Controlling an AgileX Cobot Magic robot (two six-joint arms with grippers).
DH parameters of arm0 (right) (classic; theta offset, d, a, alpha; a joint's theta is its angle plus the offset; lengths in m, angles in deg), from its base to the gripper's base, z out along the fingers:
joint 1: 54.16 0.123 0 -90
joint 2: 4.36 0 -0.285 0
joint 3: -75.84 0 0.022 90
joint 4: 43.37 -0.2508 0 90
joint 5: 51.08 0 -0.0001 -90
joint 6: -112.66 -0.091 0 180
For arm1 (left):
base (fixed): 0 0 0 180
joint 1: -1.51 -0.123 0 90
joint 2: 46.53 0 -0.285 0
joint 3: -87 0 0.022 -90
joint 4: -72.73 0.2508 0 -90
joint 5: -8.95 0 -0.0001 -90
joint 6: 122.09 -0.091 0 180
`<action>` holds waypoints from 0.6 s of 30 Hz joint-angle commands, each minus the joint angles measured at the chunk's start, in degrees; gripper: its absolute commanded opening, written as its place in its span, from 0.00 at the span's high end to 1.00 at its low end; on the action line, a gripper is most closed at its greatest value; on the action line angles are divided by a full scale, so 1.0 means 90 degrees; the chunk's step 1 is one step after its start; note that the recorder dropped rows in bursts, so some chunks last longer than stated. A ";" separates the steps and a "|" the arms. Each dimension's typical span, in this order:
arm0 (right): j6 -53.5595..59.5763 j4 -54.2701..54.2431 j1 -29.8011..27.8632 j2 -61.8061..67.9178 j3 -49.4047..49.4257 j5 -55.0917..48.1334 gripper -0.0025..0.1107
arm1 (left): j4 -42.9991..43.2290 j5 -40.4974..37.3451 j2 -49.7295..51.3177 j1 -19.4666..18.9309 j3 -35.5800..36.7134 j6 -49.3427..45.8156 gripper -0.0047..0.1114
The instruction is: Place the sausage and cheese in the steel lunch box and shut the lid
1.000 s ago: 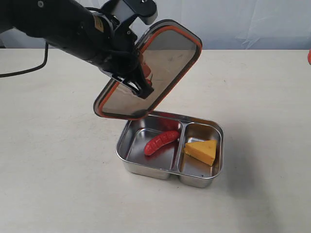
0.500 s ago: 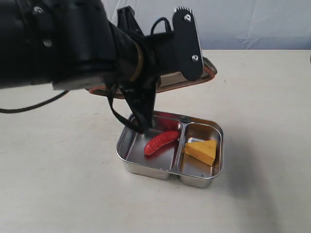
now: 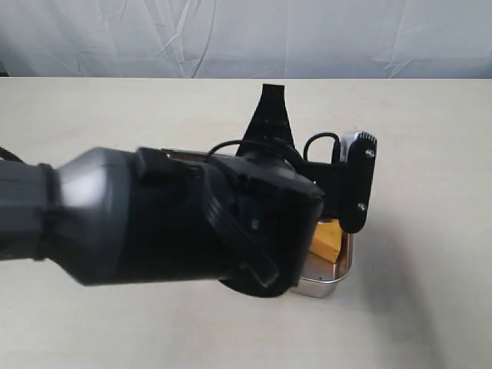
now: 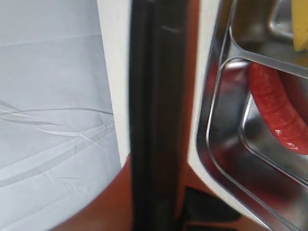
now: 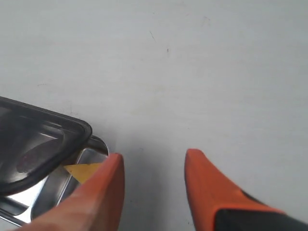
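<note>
My left gripper should keep holding the lid, because the dark lid (image 4: 161, 86) stands edge-on above the lunch box in the left wrist view. It should first lower about 6 cm and move about 4 cm across, further over the lunch box, and only then let go of the lid.
My left arm (image 3: 192, 223) reaches across the middle of the exterior view and hides most of the lid and all of the sausage there. In that view only a corner of the steel lunch box (image 3: 332, 281) and part of the yellow cheese (image 3: 327, 240) show. The left wrist view has the dark lid (image 4: 156, 96) edge-on with its orange rim, and my left gripper (image 4: 156, 166) is shut on it. Beside it the red sausage (image 4: 276, 110) lies in the lunch box (image 4: 214, 125). In the right wrist view the lid (image 5: 33, 142) hovers over the box (image 5: 98, 142) and cheese (image 5: 82, 169). My right gripper (image 5: 153, 158) stands open beside them, holding nothing.
The beige table (image 3: 430, 154) spreads all round the box. A pale cloth backdrop (image 3: 246, 34) hangs behind the table's far edge.
My left arm has swung the lid from a steep tilt to nearly flat over the lunch box. The arm now covers most of the lunch box in the exterior view. The sausage and cheese have not moved.
</note>
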 commanded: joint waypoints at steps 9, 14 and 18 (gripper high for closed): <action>0.0001 0.0061 -0.0022 -0.0038 -0.0007 0.0002 0.62 | 0.0247 -0.0372 0.0349 0.0374 -0.0005 0.0506 0.96; 0.0001 0.0061 -0.0022 -0.0038 -0.0007 0.0002 0.62 | 0.0271 -0.0372 0.0417 0.0538 -0.0005 0.0506 0.96; 0.0001 0.0061 -0.0022 -0.0038 -0.0007 0.0002 0.62 | 0.0254 -0.0416 0.0540 0.0554 -0.0005 0.0506 0.96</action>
